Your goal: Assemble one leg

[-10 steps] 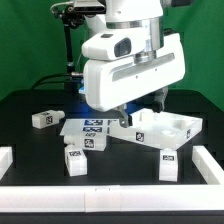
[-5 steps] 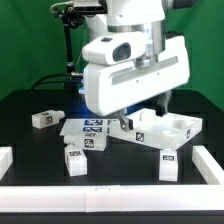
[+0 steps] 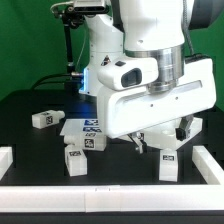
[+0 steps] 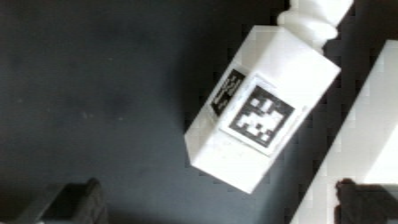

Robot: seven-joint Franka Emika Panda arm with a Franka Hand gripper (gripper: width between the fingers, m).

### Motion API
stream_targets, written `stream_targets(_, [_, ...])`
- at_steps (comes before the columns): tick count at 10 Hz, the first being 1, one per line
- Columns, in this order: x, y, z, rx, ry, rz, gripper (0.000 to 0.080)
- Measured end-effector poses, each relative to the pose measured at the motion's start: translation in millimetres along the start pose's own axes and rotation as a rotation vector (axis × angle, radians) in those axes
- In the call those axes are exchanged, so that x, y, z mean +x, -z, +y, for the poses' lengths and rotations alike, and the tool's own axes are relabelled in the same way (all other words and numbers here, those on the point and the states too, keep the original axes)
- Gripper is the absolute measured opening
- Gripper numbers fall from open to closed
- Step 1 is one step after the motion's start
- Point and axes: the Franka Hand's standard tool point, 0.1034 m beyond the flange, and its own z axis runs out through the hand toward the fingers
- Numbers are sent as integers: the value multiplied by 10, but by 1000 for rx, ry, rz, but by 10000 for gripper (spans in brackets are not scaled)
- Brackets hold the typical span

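Observation:
The white leg is still ahead of my gripper's fingers, so it is too early to close, as closing now would miss it. My gripper should move down about 5 cm toward the leg first, then close on it.
A leg (image 4: 254,108), a white stubby block with a square marker tag and a threaded peg at one end, lies on the black table in the wrist view. My gripper (image 4: 217,205) is open and empty above it, with a dark fingertip at each side and apart from the leg. In the exterior view the gripper (image 3: 160,140) hangs over the leg (image 3: 168,165) at the front right. Three more legs lie at the left: one (image 3: 41,119) far left, one (image 3: 75,160) in front, one (image 3: 95,143) by the marker board.
The marker board (image 3: 85,126) lies flat at the centre left. The arm hides most of the large flat white piece; a white edge (image 4: 377,110) shows beside the leg in the wrist view. A white rail (image 3: 110,192) runs along the table's front.
The arm has swung toward the exterior view's right and nearer the camera, lower over the front right leg, and now covers the large flat white piece.

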Motion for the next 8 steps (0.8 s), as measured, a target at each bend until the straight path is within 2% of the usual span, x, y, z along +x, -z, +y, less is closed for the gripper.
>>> stream_targets(2, [-1,-9,-13,-2,-22,0,650])
stream_targets(4, [-41,-189,-80,-4,-107,-1,650])
stream_targets(6, [-59,-393,-36,-6,-120,6,650])
stream_targets(8, [-48,-483,-100,-3,-143,1,650])
